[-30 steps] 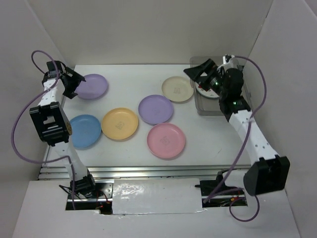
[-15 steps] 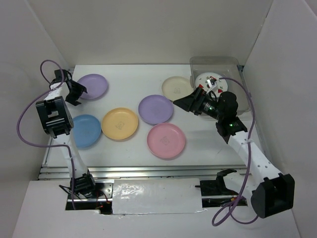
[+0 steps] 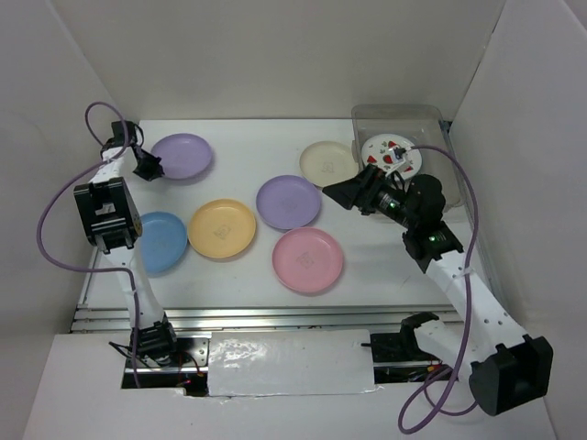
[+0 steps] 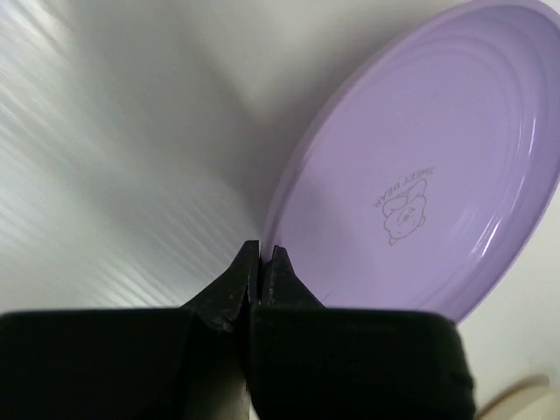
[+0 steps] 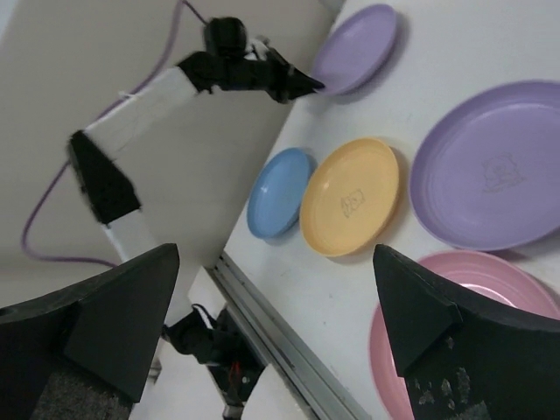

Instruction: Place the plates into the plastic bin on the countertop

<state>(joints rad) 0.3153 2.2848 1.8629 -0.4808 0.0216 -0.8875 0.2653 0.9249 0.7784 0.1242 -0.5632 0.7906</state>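
Note:
I need to grab the lilac plate's rim with my right gripper next, opposite my left gripper. The plate's flat base then stays free to rest in the bin (image 3: pixel 394 112).
My left gripper (image 3: pixel 149 168) is shut on the left rim of a lilac plate (image 3: pixel 183 156) at the far left of the countertop (image 3: pixel 248 137); in the left wrist view the fingertips (image 4: pixel 248 262) pinch the plate's (image 4: pixel 420 184) edge. My right gripper (image 3: pixel 341 194) hangs open and holds nothing, above the table between the cream plate (image 3: pixel 326 163) and a second lilac plate (image 3: pixel 288 202). Blue (image 3: pixel 158 242), yellow-orange (image 3: pixel 222 228) and pink (image 3: pixel 308 260) plates lie flat nearer the front. The strawberry plate (image 3: pixel 390 156) sits inside the plastic bin (image 3: pixel 394 112) at the back right.
White walls close in the back and both sides. A metal rail (image 3: pixel 229 316) runs along the near edge. The right wrist view looks past its own open gripper (image 5: pixel 276 297) at the blue (image 5: pixel 278 192), yellow-orange (image 5: pixel 354 197) and pink (image 5: pixel 472 289) plates and the left arm (image 5: pixel 236 74).
My left gripper closed on the lilac plate's rim, and the plate shifted slightly right. My right arm swung away from the bin to above the table's middle, leaving the strawberry plate inside.

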